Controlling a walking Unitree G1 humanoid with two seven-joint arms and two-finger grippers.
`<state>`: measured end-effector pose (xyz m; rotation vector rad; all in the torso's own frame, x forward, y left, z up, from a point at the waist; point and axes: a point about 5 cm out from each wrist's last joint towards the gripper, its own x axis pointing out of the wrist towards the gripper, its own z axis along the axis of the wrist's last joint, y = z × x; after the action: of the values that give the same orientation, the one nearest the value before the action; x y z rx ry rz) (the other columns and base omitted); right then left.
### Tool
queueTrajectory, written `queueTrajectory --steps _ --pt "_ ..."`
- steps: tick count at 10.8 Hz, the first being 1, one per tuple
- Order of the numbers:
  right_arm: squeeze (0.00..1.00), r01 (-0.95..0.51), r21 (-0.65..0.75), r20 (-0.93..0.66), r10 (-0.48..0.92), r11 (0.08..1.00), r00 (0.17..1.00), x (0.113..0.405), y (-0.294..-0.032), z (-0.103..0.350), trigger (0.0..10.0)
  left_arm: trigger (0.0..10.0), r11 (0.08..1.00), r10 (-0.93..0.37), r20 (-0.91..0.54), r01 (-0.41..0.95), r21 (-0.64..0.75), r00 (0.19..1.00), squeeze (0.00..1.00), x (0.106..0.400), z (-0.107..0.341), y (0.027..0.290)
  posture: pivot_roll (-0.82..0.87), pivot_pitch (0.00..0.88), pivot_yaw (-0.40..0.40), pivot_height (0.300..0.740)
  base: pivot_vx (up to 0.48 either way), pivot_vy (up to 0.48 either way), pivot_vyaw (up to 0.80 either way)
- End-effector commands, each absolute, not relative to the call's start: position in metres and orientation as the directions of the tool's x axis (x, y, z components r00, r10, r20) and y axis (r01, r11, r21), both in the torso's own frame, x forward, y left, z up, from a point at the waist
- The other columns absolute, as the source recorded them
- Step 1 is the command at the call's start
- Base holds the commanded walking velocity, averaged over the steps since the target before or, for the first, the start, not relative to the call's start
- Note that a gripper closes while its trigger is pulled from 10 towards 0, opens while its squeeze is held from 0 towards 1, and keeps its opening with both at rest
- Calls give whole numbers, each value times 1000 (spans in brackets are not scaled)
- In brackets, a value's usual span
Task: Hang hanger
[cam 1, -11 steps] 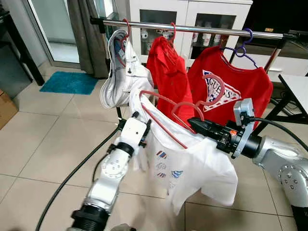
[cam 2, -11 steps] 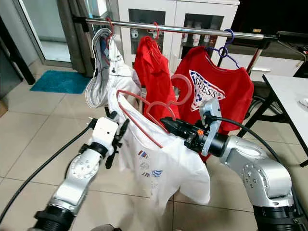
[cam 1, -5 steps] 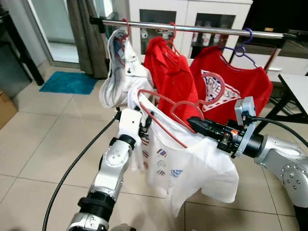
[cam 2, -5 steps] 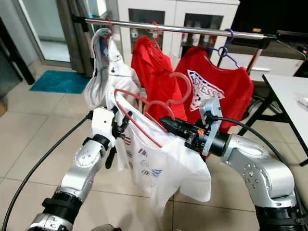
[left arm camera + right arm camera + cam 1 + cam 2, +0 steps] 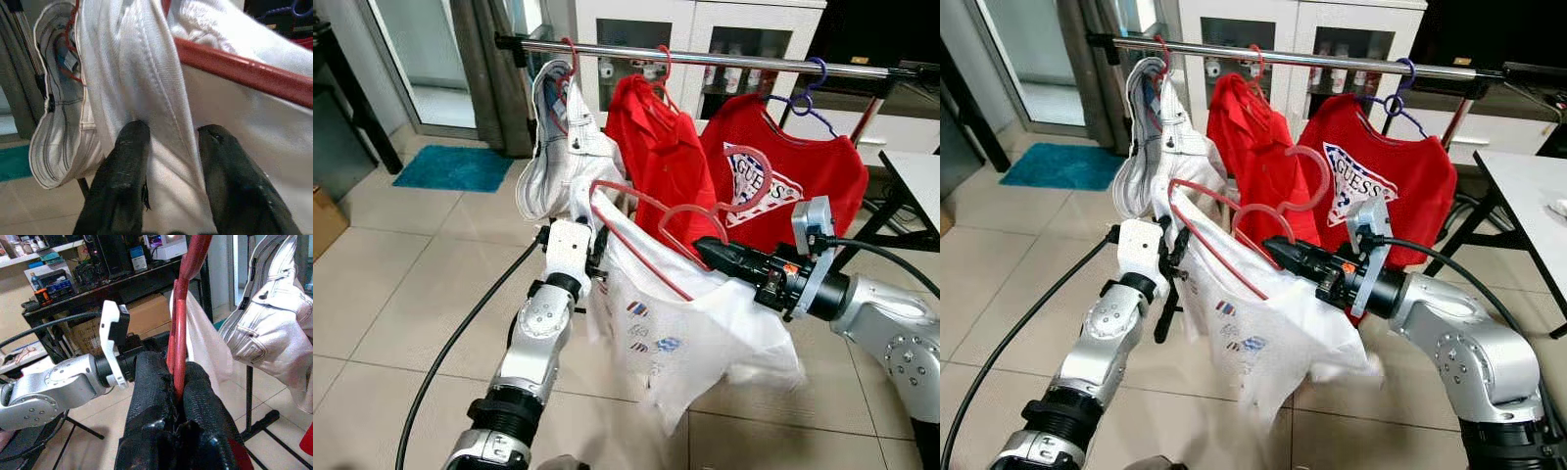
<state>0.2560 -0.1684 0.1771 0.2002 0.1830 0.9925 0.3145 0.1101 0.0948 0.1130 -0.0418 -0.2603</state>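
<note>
My left gripper grabs the shirt by its bunched shoulder fold next, since it stands out while the rest of the cloth [image 5: 680,328] hangs wide and slack.
A red hanger [image 5: 644,250] carries a white printed T-shirt [image 5: 677,328] and is held out in front of the clothes rail [image 5: 724,57], well below it. My right gripper [image 5: 701,251] is shut on the hanger near the base of its hook [image 5: 749,191]; the right wrist view has the red bar pinched between the fingers [image 5: 151,377]. My left gripper [image 5: 594,253] is at the shirt's left shoulder, by the hanger's end. Its fingers [image 5: 129,147] stand apart, with a fold of white cloth [image 5: 161,98] between them.
On the rail hang a pair of white jeans [image 5: 563,147], a red shirt [image 5: 656,147] and a red GUESS shirt [image 5: 803,176] on a purple hanger [image 5: 808,93]. A white cabinet [image 5: 705,24] stands behind. A table corner [image 5: 915,176] is on the right, a teal mat [image 5: 455,166] on the left.
My left gripper has moved up and to the left along the shirt's shoulder, and the shirt's lower part has swung and bunched. The right gripper and hanger have stayed put.
</note>
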Motion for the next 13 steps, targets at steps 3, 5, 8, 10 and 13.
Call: queueTrajectory --steps 3,5,8,10,13 --pt "0 -812 247 -44 844 528 535 257 -169 181 0 0 961 -254 37 248 126 967 0 312 96 114 -98 0 -3 740 0 0 0" --pt "0 -812 250 -43 844 527 535 257 -169 180 0 0 957 -266 38 260 127 963 0 313 97 115 -94 0 0 740 0 0 0" --pt "0 -787 244 -54 818 567 573 261 -171 177 0 0 946 -300 47 290 145 953 0 313 101 115 -94 0 10 740 0 0 0" --pt "0 -756 239 -94 789 610 607 263 -173 170 0 0 934 -317 59 302 190 946 0 310 107 122 -83 0 10 740 0 0 0" --pt "0 -758 177 -202 777 627 596 266 -172 158 0 0 906 -328 60 296 302 943 0 309 117 135 -68 0 0 740 0 0 0"
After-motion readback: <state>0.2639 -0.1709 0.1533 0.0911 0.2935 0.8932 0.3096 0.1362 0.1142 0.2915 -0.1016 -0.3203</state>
